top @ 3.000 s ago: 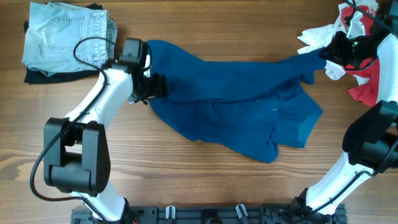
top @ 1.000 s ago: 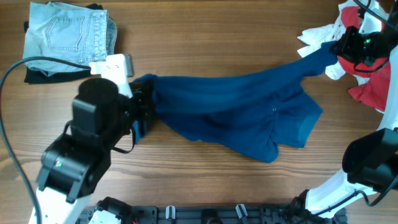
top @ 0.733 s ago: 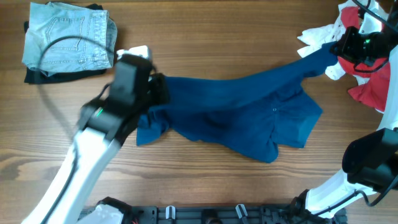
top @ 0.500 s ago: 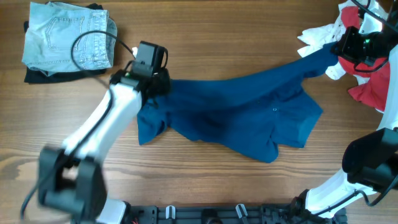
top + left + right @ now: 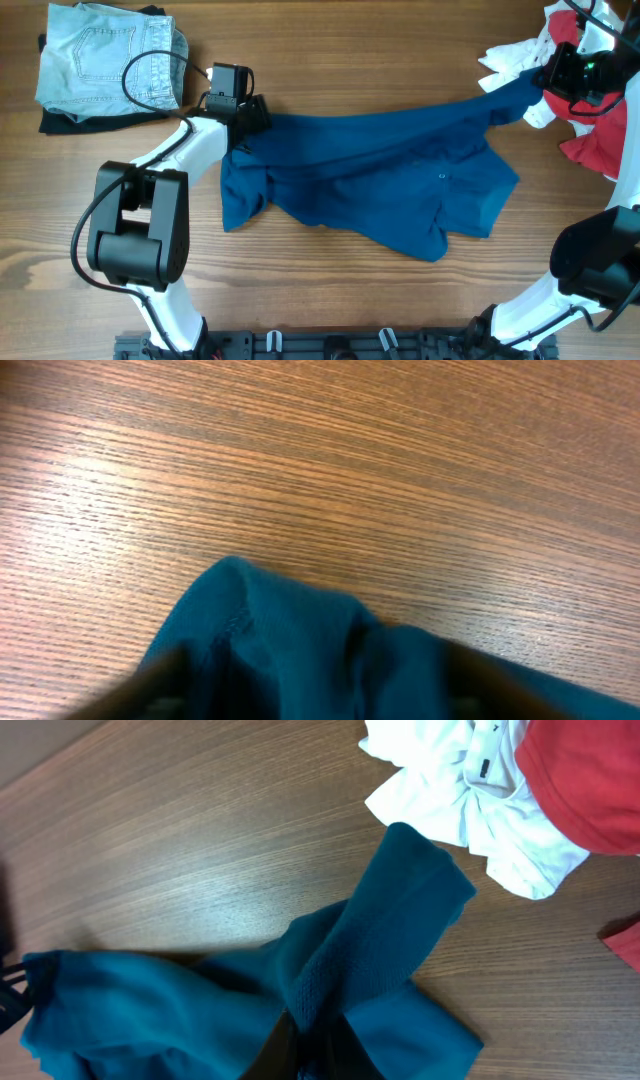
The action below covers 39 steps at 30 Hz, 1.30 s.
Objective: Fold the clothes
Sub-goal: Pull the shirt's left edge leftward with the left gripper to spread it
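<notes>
The dark blue shirt (image 5: 380, 170) needs to be lifted and spread for folding. My left gripper next needs to grip its bunched corner (image 5: 252, 130), opposite my right gripper's end.
The dark blue shirt (image 5: 380, 170) lies spread and wrinkled across the middle of the wooden table, its placket buttons facing up near the right. My left gripper (image 5: 250, 117) is at the shirt's top left corner. In the left wrist view its fingers (image 5: 320, 700) stand wide apart with a bunched fold of the shirt (image 5: 300, 650) between them. My right gripper (image 5: 540, 82) is shut on the shirt's far right end. The right wrist view shows its fingers (image 5: 320, 1045) pinching a twisted strip of the shirt (image 5: 380, 920).
Folded light jeans (image 5: 105, 55) rest on a dark garment (image 5: 60, 122) at the back left. A white garment (image 5: 510, 60) and a red one (image 5: 590, 130) are heaped at the back right, close to my right gripper; both show in the right wrist view (image 5: 470, 790), (image 5: 590, 780).
My left arm lifted the shirt's left end, came down and swung back to the shirt's top left corner. The left part now lies lower and flatter. The right gripper rose a little.
</notes>
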Motion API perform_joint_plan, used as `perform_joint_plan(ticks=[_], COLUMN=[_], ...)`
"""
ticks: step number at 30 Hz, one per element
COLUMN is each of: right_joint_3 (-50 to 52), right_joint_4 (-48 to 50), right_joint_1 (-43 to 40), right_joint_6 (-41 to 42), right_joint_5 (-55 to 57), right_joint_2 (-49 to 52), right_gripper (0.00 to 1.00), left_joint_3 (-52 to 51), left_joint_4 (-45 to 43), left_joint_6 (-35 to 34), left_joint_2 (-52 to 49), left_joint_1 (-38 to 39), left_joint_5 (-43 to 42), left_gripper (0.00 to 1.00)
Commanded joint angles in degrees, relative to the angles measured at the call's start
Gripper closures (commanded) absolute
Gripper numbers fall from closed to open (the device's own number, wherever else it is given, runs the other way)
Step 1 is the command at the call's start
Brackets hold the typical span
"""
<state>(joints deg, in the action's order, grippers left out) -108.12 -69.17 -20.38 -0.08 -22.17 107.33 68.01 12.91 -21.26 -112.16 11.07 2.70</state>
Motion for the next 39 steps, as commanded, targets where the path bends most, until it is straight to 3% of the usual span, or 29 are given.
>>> perform_joint_plan(ticks=[1,8,11,14,28,32,39], right_joint_3=[-0.13,-0.13,-0.13,-0.13,-0.13,-0.13,-0.13], right_joint_4=[0.39,0.61,0.55,0.52,0.37,0.61,1.25], right_joint_1=[0.2,0.2,0.35,0.48,0.5,0.5,0.5], right_joint_6=[0.28,0.28,0.24,0.22,0.09,0.13,0.17], right_joint_5=[0.81,0.79,0.79,0.81,0.81,0.79,0.79], right_joint_2=[-0.17,0.74,1.25,1.55,1.55,1.55,1.55], right_gripper=[0.94,0.93,0.93,0.93,0.89,0.89,0.87], left_joint_3=[1.81,3.48,3.48,3.19,3.15,3.15,3.15], left_joint_4=[3.37,18.91,24.79,27.65,28.5,28.7,30.03], left_joint_6=[1.55,1.9,8.44,12.13,15.08,15.08,15.06], left_joint_2=[5.31,18.38,20.68,19.45,5.84,5.81,5.81], left_joint_1=[-0.33,-0.33,-0.26,-0.5,-0.74,-0.74,-0.31], left_joint_5=[0.37,-0.85,-2.67,-2.67,-5.53,-7.63,-8.46], left_gripper=[0.0,0.0,0.0,0.04,0.15,0.23,0.52])
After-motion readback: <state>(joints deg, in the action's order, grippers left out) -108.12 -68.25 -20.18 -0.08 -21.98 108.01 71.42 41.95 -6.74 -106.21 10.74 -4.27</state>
